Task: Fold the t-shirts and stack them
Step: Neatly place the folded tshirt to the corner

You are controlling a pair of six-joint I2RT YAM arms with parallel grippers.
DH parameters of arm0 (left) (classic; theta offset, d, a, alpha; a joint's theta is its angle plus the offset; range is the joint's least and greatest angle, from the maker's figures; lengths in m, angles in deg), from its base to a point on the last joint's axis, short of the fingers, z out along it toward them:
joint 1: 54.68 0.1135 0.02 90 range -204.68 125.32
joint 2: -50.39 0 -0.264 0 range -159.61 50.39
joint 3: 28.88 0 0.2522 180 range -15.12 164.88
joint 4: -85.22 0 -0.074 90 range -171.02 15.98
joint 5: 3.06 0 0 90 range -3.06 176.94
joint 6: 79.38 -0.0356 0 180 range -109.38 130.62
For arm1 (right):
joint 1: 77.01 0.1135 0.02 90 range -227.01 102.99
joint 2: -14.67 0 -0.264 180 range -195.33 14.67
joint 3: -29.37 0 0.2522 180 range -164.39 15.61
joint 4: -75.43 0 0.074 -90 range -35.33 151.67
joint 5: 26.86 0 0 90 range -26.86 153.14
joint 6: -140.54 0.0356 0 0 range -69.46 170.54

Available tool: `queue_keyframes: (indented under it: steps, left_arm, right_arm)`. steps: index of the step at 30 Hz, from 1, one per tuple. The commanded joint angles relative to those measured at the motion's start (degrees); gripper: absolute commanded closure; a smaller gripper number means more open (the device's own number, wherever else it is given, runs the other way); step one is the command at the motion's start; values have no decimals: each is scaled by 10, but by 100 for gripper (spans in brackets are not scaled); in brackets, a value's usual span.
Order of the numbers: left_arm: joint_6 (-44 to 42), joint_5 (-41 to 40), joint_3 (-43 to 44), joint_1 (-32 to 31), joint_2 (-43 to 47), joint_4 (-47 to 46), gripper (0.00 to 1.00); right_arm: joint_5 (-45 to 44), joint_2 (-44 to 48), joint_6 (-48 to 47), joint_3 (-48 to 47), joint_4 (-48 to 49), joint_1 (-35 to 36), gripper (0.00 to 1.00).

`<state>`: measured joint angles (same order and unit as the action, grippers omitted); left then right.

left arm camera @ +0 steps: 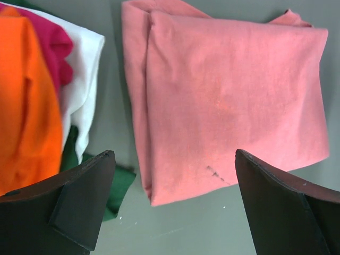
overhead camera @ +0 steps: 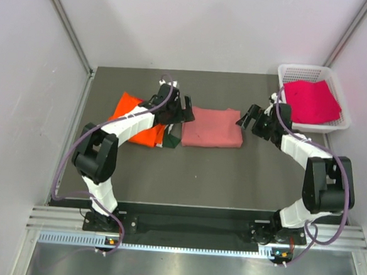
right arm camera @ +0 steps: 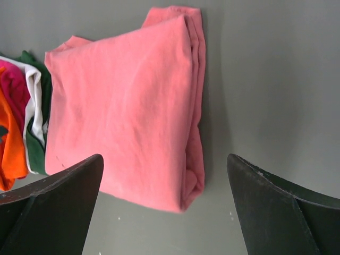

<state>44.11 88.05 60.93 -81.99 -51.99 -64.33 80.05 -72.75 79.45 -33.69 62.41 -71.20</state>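
I need to grab the pink t-shirt's far corner nearest the pile with my left gripper and leave the other one for my right gripper. Then the t-shirt can be stacked folded.
A folded salmon-pink t-shirt (overhead camera: pixel 212 127) lies flat in the middle of the table. My left gripper (overhead camera: pixel 186 112) stands open at its left edge, and my right gripper (overhead camera: pixel 243 119) stands open at its right edge. Neither holds anything. From the left wrist the pink shirt (left arm camera: pixel 228 101) lies beyond the open left gripper (left arm camera: pixel 174 154). The right wrist shows its thick folded edge (right arm camera: pixel 194 106) beyond the open right gripper (right arm camera: pixel 164 156). An orange t-shirt (overhead camera: pixel 137 123) tops a pile at the left. A magenta t-shirt (overhead camera: pixel 311 101) lies in the basket.
The white mesh basket (overhead camera: pixel 308 70) stands at the back right corner. Under the orange shirt (left arm camera: pixel 26 106), the left pile shows magenta (left arm camera: pixel 53 48), white (left arm camera: pixel 85 79) and dark green (left arm camera: pixel 119 186) cloth edges. Walls close in the table on three sides.
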Motion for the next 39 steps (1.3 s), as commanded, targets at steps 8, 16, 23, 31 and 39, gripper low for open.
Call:
queue_keyframes:
  steps: [8, 16, 23, 31, 39]
  left_arm:
    - [3, 64, -5, 23, -36, -63, 2]
    - [7, 71, 24, 25, -63, -50, 4]
    - [19, 77, 61, 33, -114, -48, 7]
    - [31, 71, 96, 45, -179, -52, 12]
    - [41, 78, 139, 51, -228, -50, 24]
  right_arm:
    - [19, -63, -8, -62, -5, -15, 0]
    - [55, -108, -6, -90, 12, -14, 10]
    - [65, -189, 1, -141, -2, -14, 20]
    - [52, -253, -2, -208, -35, -9, 23]
    - [37, -297, -16, -269, -66, 8, 32]
